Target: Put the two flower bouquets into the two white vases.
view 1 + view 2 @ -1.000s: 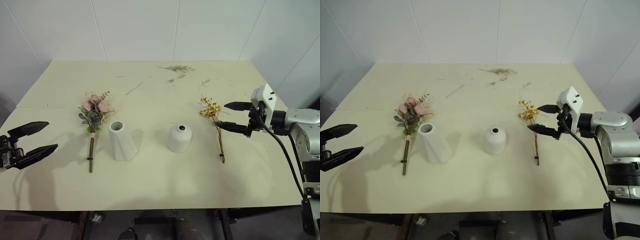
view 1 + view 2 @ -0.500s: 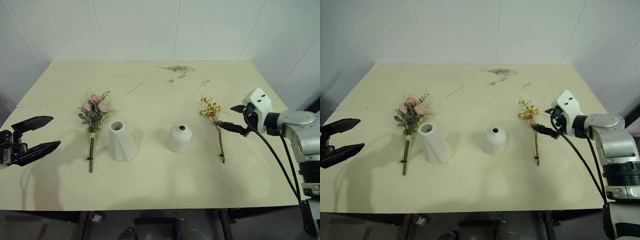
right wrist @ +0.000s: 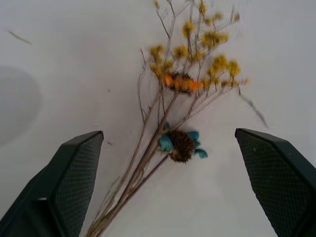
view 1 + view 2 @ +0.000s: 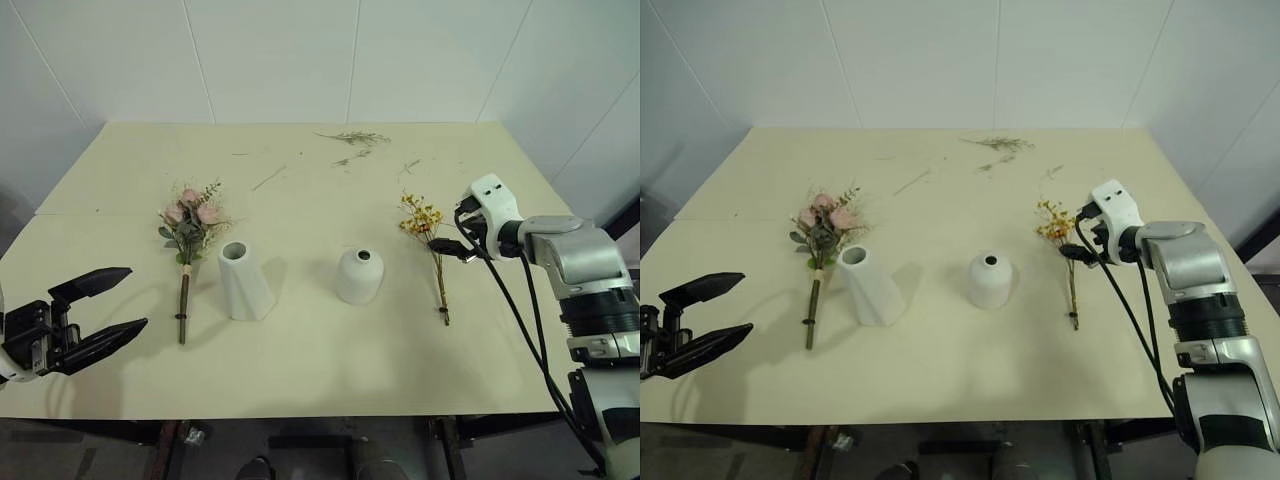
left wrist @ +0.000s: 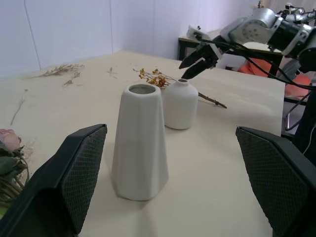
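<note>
My right gripper picks up the yellow bouquet (image 3: 180, 84) by its stems next, to stand the bouquet in a white vase.
The fuller bouquet with pink roses (image 4: 188, 222) lies flat on the table, its stem pointing toward me. Just right of it stands the taller faceted white vase (image 4: 243, 282). The shorter rounded vase (image 4: 359, 276) stands mid-table. Further right lies the thin bouquet with yellow blossoms (image 4: 425, 220). My right gripper (image 4: 455, 230) hangs open just right of its flower end, tilted down. In the right wrist view the yellow bouquet (image 3: 180, 84) lies between the spread fingers (image 3: 74, 168). My left gripper (image 4: 135, 298) is open and empty near the table's front left, apart from the rose stem.
Loose dried twig scraps (image 4: 352, 138) lie near the table's far edge (image 4: 300, 123), by the white wall. The left wrist view shows the tall vase (image 5: 139, 143), the round vase (image 5: 179, 104) and my right gripper (image 5: 195, 57) beyond them.
My right gripper has tipped downward and drawn in over the yellow bouquet's flower end. My left gripper has shifted to the right, closer to the rose stem. Both stayed open.
</note>
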Robot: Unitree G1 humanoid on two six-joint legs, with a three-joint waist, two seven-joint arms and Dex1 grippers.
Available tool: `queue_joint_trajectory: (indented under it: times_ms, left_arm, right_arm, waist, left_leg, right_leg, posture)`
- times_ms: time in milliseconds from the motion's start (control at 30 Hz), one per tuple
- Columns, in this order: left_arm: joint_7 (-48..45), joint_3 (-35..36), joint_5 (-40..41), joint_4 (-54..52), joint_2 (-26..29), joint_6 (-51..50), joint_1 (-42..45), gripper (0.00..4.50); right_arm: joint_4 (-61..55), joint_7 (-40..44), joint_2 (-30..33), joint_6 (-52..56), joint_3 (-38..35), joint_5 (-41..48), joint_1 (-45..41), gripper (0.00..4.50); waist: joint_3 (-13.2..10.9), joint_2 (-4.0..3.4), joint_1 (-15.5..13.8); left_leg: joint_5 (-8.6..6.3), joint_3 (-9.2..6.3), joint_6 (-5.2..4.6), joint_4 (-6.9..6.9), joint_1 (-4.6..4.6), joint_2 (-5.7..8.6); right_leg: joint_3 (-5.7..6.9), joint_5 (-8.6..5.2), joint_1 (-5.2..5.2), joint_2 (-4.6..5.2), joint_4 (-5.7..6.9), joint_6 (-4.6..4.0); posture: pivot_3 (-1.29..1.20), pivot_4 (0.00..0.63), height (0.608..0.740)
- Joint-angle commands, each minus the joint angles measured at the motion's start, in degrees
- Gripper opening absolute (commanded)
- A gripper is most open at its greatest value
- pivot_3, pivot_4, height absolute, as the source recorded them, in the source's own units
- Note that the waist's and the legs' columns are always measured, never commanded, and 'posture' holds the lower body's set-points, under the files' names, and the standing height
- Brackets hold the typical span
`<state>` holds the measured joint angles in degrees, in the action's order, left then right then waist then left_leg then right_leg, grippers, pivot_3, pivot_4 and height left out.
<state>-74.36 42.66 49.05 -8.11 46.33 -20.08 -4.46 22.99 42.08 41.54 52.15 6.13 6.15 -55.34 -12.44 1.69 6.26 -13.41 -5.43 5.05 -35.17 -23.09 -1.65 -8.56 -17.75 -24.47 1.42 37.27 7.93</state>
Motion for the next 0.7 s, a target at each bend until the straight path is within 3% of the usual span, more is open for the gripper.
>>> queue_joint_trajectory:
  times_ms: [33, 400, 700]
  left_arm:
    - [0.34, 1.88, 1.38, -2.27, 0.35, 0.65, -0.46, 4.47]
    - [1.25, 1.68, 1.05, -1.10, 0.63, 2.85, 1.47, 4.47]
    - [-0.47, 0.25, 0.98, 2.09, 1.37, 3.19, 4.84, 4.47]
  right_arm:
    - [2.53, -2.28, -0.95, 2.87, 0.18, -1.73, -3.64, 4.50]
    - [4.26, -1.72, -1.97, 10.99, 2.22, -2.32, -6.78, 4.50]
    - [-3.28, -1.69, -2.70, 21.94, 4.49, -0.57, -6.21, 4.50]
  waist:
    - [0.00, 0.00, 0.03]
    - [0.00, 0.00, 0.10]
    - [0.00, 0.00, 0.16]
  left_leg:
    - [0.00, 0.00, 0.00, 0.02, 0.00, 0.00]
    - [-0.01, 0.00, -0.02, 0.04, -0.01, 0.00]
    - [-0.01, 0.00, -0.02, 0.05, -0.01, -0.01]
  right_leg:
    - [0.00, 0.00, 0.00, 0.00, -0.02, 0.00]
    - [0.01, 0.00, 0.00, -0.01, -0.06, 0.01]
    - [0.00, 0.01, -0.02, -0.02, -0.05, 0.01]
  posture:
    - [0.00, 0.150, 0.740]
    - [0.00, 0.150, 0.740]
    - [0.00, 0.150, 0.740]
